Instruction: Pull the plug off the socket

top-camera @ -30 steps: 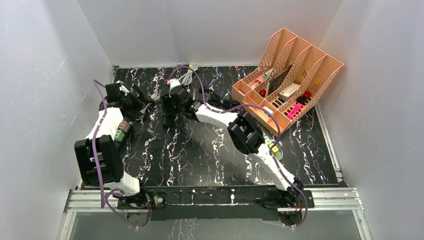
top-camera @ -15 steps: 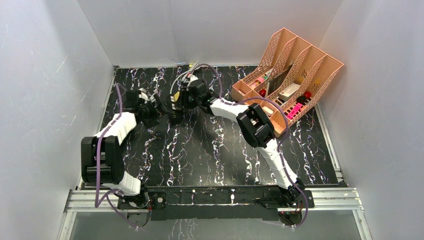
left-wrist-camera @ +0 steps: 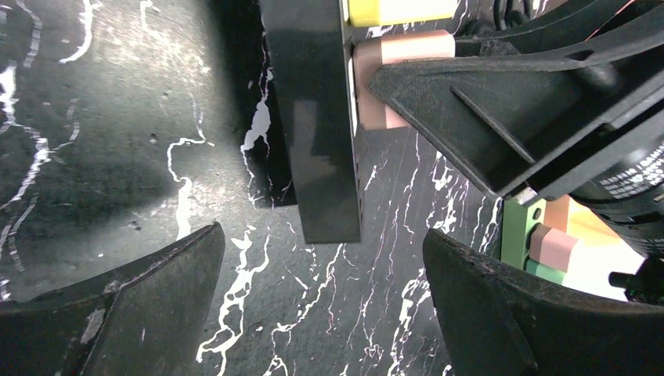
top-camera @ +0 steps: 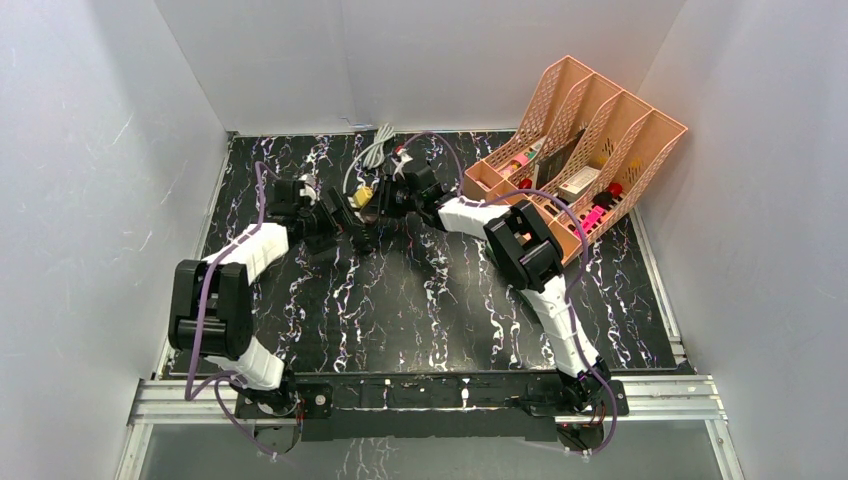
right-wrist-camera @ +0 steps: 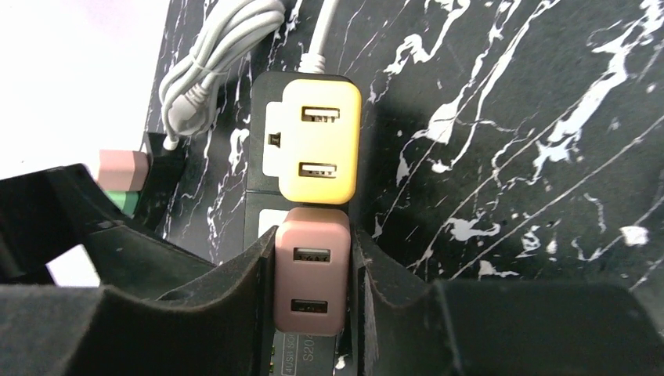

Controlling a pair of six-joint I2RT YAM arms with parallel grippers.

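Note:
The near end of the power strip [top-camera: 357, 218] barely reaches between my left gripper's fingertips, so it needs to move toward the power strip before closing.
A black power strip, the socket [right-wrist-camera: 261, 210], is held up above the dark marbled table, with a yellow plug [right-wrist-camera: 321, 141] and a pink plug [right-wrist-camera: 312, 278] stuck in it side by side. My right gripper [right-wrist-camera: 312, 251] is shut on the pink plug, one finger pressed against each of its sides. The left gripper [left-wrist-camera: 321, 233] stands wide open at the strip's near end [left-wrist-camera: 317, 117], with nothing between its fingers. From above, both grippers meet at the strip [top-camera: 357, 218], left gripper [top-camera: 338, 215] facing right gripper [top-camera: 383, 198]; the yellow plug [top-camera: 365, 192] shows there, the pink one is hidden.
The strip's white cable [top-camera: 375, 155] lies coiled toward the back wall. An orange slotted file rack [top-camera: 575, 150] holding small items stands at the back right. White walls close in the left, back and right sides.
The left gripper has swung right up to the strip's end, still open. The right gripper has shifted right, carrying the strip along by the pink plug.

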